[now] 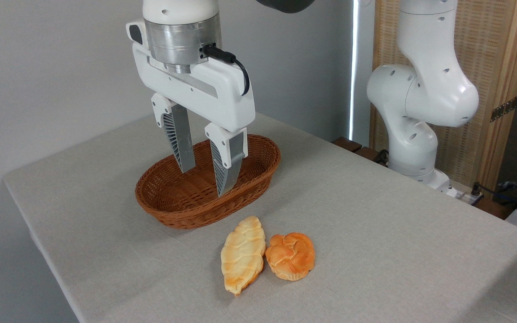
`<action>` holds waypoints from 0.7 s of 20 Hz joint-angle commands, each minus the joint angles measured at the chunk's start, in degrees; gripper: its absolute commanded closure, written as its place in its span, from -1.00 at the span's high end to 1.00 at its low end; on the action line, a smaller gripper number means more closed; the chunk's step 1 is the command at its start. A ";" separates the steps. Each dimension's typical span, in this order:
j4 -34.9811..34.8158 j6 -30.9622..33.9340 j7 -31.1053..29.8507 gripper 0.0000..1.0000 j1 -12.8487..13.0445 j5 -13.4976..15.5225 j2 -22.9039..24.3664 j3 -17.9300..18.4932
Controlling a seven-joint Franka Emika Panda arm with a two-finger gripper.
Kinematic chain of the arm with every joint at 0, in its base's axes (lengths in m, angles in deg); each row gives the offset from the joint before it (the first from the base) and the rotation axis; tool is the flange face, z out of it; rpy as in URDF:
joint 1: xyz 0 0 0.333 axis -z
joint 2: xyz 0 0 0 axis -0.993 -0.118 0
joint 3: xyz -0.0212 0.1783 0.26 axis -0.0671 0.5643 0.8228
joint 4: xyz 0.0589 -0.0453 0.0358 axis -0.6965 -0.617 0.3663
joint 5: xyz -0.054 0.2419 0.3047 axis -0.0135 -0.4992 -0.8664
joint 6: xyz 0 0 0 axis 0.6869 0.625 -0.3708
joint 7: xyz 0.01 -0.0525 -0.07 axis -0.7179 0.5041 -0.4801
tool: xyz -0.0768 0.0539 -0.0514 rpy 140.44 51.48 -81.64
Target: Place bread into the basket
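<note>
The gripper takes hold of the knotted bun across its middle by its rounded sides next, to put it into the wicker basket.
The bread [291, 255], a small orange-brown bun with a knotted top, lies on the grey tablecloth near the front. The basket [173, 211], an oval reddish-brown wicker one, sits behind it and to the left, with nothing inside that I can see. My gripper [203, 184] hangs open above the basket's middle, fingertips pointing down, nothing between them. It is well above and to the left of the bun, not touching it.
A longer, paler yellow leaf-shaped loaf [242, 254] lies right against the bun's left side. The arm's white base [415, 148] stands at the table's back right. The table's edges run along the left and back.
</note>
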 commanded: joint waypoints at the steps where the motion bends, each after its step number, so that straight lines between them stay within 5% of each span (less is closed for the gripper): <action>1: 0.37 2.12 0.90 1.00 -1.68 0.88 0.51 -1.03; 14: 0.37 2.83 0.90 1.00 -1.60 0.88 0.60 -0.76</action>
